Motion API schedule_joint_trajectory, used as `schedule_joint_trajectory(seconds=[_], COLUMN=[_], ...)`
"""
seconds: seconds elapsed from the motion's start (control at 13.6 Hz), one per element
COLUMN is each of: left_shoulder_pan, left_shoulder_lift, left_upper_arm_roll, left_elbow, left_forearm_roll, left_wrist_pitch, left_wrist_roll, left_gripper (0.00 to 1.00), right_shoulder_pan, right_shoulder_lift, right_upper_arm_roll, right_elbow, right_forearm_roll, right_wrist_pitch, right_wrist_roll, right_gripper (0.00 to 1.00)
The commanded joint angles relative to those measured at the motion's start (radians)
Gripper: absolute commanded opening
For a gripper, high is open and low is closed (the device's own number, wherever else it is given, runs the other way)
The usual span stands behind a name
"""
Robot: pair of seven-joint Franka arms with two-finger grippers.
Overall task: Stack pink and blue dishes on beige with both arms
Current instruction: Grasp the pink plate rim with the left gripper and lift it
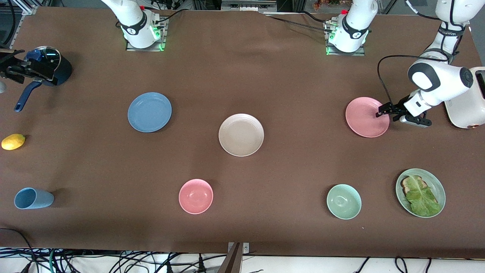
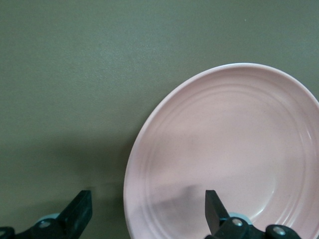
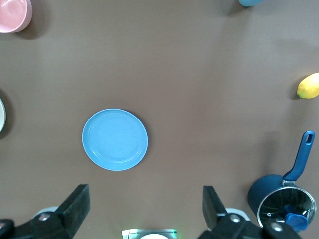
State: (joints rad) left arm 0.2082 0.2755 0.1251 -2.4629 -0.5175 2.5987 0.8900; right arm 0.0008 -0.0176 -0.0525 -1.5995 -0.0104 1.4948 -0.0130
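Observation:
My left gripper's fingers are around the pink plate's rim, near the cloth, so they are ready to close. Closing now would hold the plate now.
The pink plate lies toward the left arm's end of the table. My left gripper is low at its rim and open. In the left wrist view the left gripper straddles the rim of the pink plate, one finger over the dish and one over the cloth. The beige plate sits bare mid-table. The blue plate lies toward the right arm's end. My right gripper hangs high and open, holding nothing, over the cloth between its base and the blue plate; the front view shows it at the left edge.
Nearer the front camera stand a pink bowl, a pale green bowl, a green plate with toast and lettuce and a blue cup on its side. A lemon and a dark blue pot are at the right arm's end.

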Motion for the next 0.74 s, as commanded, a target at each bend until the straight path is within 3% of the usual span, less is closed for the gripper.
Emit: schedule_joint_trajectory(seconds=[0.0, 0.07, 0.15, 0.37, 0.59, 0.66], left_shoulder_pan=[-0.004, -0.004, -0.003, -0.003, -0.001, -0.001], left_shoulder_lift=[0.008, 0.008, 0.007, 0.007, 0.007, 0.005], left_upper_arm_roll=[0.002, 0.002, 0.002, 0.002, 0.002, 0.002], left_elbow=[0.005, 0.005, 0.005, 0.004, 0.004, 0.005], left_forearm_roll=[-0.038, -0.038, -0.038, -0.038, -0.038, -0.038], left_wrist_pitch=[0.014, 0.014, 0.014, 0.012, 0.012, 0.012], left_wrist_roll=[0.029, 0.029, 0.029, 0.03, 0.038, 0.043], left_gripper=[1.0, 1.0, 0.93, 0.34, 0.0, 0.0], right_shoulder_pan=[-0.004, -0.004, -0.004, -0.004, -0.004, -0.004], right_shoulder_lift=[-0.016, -0.016, -0.016, -0.016, -0.016, -0.016], right_upper_arm_roll=[0.0, 0.0, 0.0, 0.0, 0.0, 0.0], right_elbow=[-0.013, -0.013, -0.013, -0.013, -0.013, -0.013], right_forearm_roll=[0.004, 0.004, 0.004, 0.004, 0.004, 0.004], right_wrist_pitch=[-0.005, -0.005, -0.005, -0.005, -0.005, -0.005], right_wrist_roll=[-0.007, -0.007, -0.007, -0.007, -0.007, -0.007], right_gripper=[1.0, 1.0, 1.0, 1.0, 1.0, 1.0])
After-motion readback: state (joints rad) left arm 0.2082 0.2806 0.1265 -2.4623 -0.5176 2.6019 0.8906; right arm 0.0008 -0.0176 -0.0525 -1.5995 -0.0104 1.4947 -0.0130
